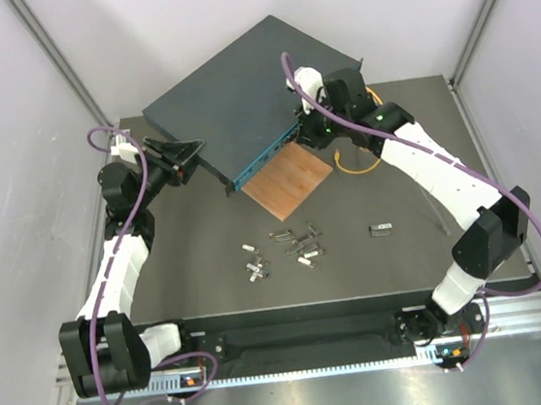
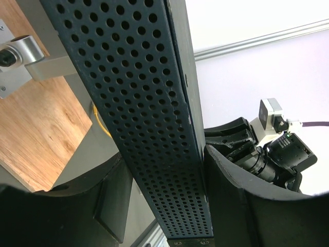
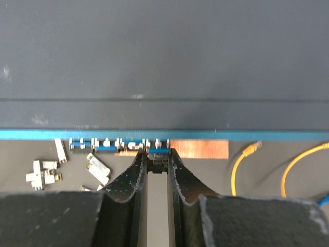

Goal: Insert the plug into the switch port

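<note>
My right gripper should open now, as the small dark plug sits straight in its socket along the switch's teal edge.
The switch (image 1: 239, 98), a flat dark blue-grey box, is held up cornerwise above the back of the table with its teal front face (image 1: 267, 158) turned toward me. My left gripper (image 1: 185, 159) straddles its left corner. In the left wrist view the perforated side (image 2: 154, 128) fills the space between the fingers (image 2: 221, 175), so the left gripper (image 2: 164, 172) is shut on the switch. My right gripper (image 1: 307, 130) is at the teal face. In the right wrist view it (image 3: 158, 157) is shut on a small dark plug (image 3: 158, 163) that sits at a socket in the row along the teal edge (image 3: 257, 135).
A thin brown board (image 1: 289, 181) lies under the switch's front corner. A yellow cable (image 1: 354, 166) curls beside the right arm. Several small metal connectors (image 1: 290, 244) are scattered mid-table, and a small grey part (image 1: 381, 229) lies to their right.
</note>
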